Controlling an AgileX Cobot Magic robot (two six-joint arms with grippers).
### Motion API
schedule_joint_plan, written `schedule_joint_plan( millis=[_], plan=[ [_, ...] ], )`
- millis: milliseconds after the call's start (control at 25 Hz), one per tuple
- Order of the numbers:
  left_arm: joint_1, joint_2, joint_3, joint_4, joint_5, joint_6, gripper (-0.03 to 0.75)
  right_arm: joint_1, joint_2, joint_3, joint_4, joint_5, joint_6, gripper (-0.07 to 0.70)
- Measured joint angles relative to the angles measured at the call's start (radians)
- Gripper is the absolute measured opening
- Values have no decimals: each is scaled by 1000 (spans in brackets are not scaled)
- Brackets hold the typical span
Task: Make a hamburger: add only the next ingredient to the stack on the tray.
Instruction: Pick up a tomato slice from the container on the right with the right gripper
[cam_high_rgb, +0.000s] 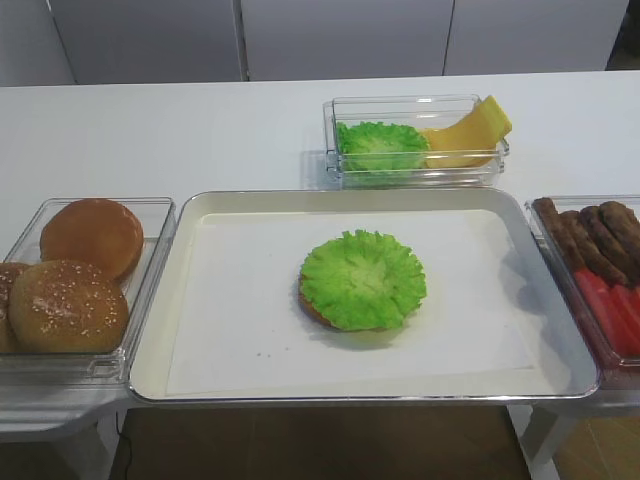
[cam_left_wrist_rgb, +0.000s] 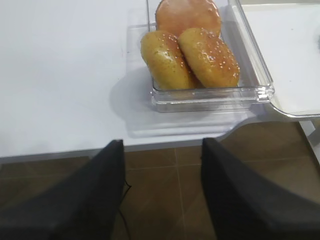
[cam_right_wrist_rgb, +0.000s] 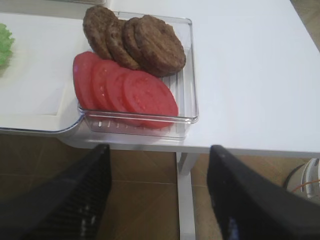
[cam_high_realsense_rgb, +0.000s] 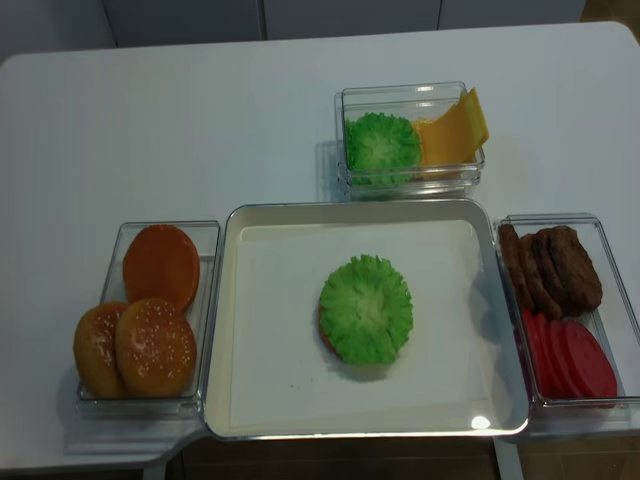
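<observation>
I should next grab the outermost tomato slice by its rounded rim (cam_high_realsense_rgb: 529, 342) with my right gripper, to top the lettuce leaf on the stack (cam_high_realsense_rgb: 366, 308).
The stack (cam_high_rgb: 362, 279) (cam_high_realsense_rgb: 366, 308), a bun base topped with a frilly green lettuce leaf, lies in the middle of the metal tray (cam_high_rgb: 180, 270) (cam_high_realsense_rgb: 232, 330). Several red tomato slices (cam_right_wrist_rgb: 125, 87) (cam_high_realsense_rgb: 568, 358) (cam_high_rgb: 612, 305) overlap in the clear container right of the tray. My right gripper (cam_right_wrist_rgb: 159, 150) hangs open and empty off the table's front edge, below that container. My left gripper (cam_left_wrist_rgb: 162, 145) is open and empty too, off the front edge below the bun container. Neither gripper shows in the overhead views.
Brown patties (cam_right_wrist_rgb: 137, 42) (cam_high_realsense_rgb: 550, 265) share the tomato container. Bun halves lie in the left container. A back container (cam_high_realsense_rgb: 412, 140) holds a bare lettuce leaf and yellow cheese slices. A table leg (cam_right_wrist_rgb: 186, 200) stands under the right gripper.
</observation>
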Motion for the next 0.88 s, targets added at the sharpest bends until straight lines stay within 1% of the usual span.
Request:
schedule_joint_plan(
  millis=[360, 520, 560, 600, 680, 760, 880],
  plan=[
    [0, 0, 0, 0, 0, 0, 372, 0, 0, 0, 0, 0, -2, 455],
    [0, 0, 0, 0, 0, 0, 372, 0, 0, -2, 22, -6, -2, 422],
    [0, 0, 0, 0, 0, 0, 372, 0, 0, -8, 43, -20, -2, 404],
    [0, 0, 0, 0, 0, 0, 372, 0, 0, -15, 62, -51, -2, 384],
    [0, 0, 0, 0, 0, 0, 372, 0, 0, -33, 107, -122, -2, 355],
    [0, 0, 0, 0, 0, 0, 372, 0, 24, -58, 140, -191, -2, 342],
    [0, 0, 0, 0, 0, 0, 372, 0, 160, -113, 164, -246, -2, 337]
  ],
)
